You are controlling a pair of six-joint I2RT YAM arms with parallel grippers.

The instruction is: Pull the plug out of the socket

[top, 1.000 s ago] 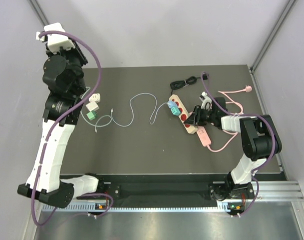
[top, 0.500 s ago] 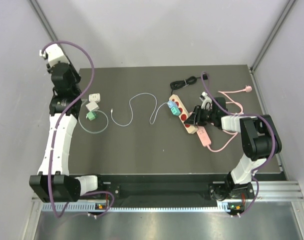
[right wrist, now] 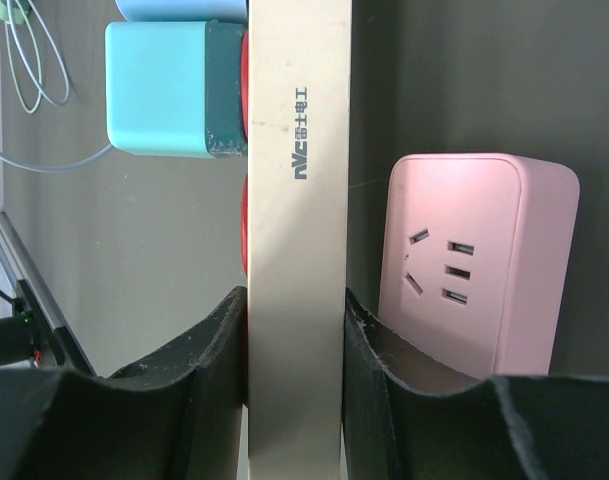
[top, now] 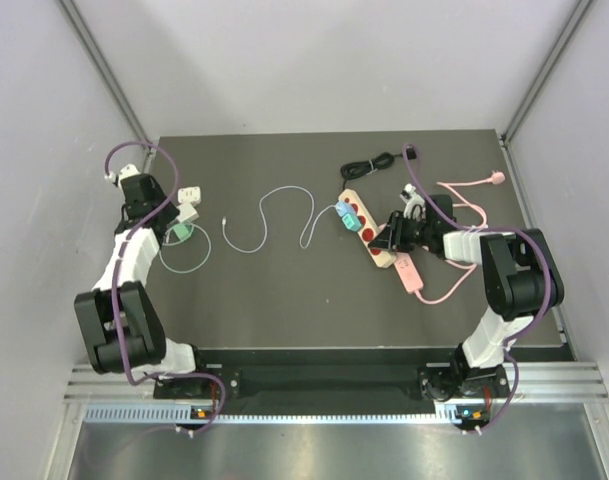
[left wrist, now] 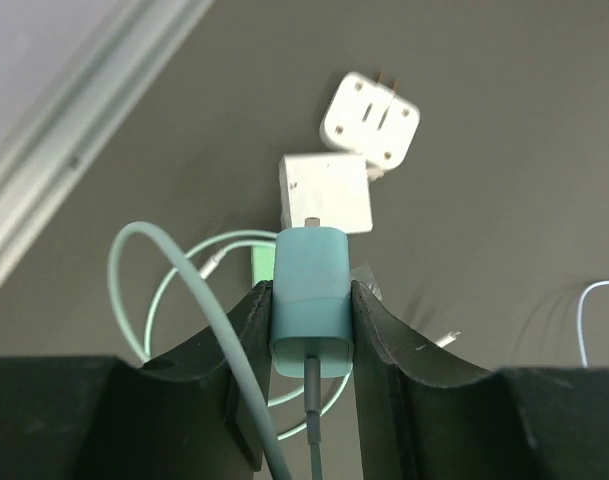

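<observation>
My left gripper lowers the plug first, before it opens. The teal plug (left wrist: 312, 298) hangs high above the table and would fall onto the looped cable if released now.
My left gripper (top: 178, 227) is shut on a teal plug (left wrist: 312, 298) with a grey-green cable, at the table's far left; in the left wrist view both fingers (left wrist: 244, 340) press its sides. The beige power strip (top: 368, 236) with red sockets lies right of centre. A light blue plug (top: 342, 214) sits in its far end, and also shows in the right wrist view (right wrist: 169, 90). My right gripper (top: 388, 241) is shut on the strip's near end (right wrist: 296, 200), with fingers (right wrist: 209, 370) on both long sides.
Two white adapters (left wrist: 371, 118) (left wrist: 325, 193) lie just beyond the teal plug, over a looped green cable (left wrist: 149, 300). A pink socket block (right wrist: 471, 250) lies against the strip's right side. A thin white cable (top: 274, 215), a black cord (top: 369, 165) and a pink cord (top: 464, 195) cross the table.
The left arm has folded down and back from a raised pose, bringing its gripper low by the white adapters at the left edge. The right arm and strip have not moved.
</observation>
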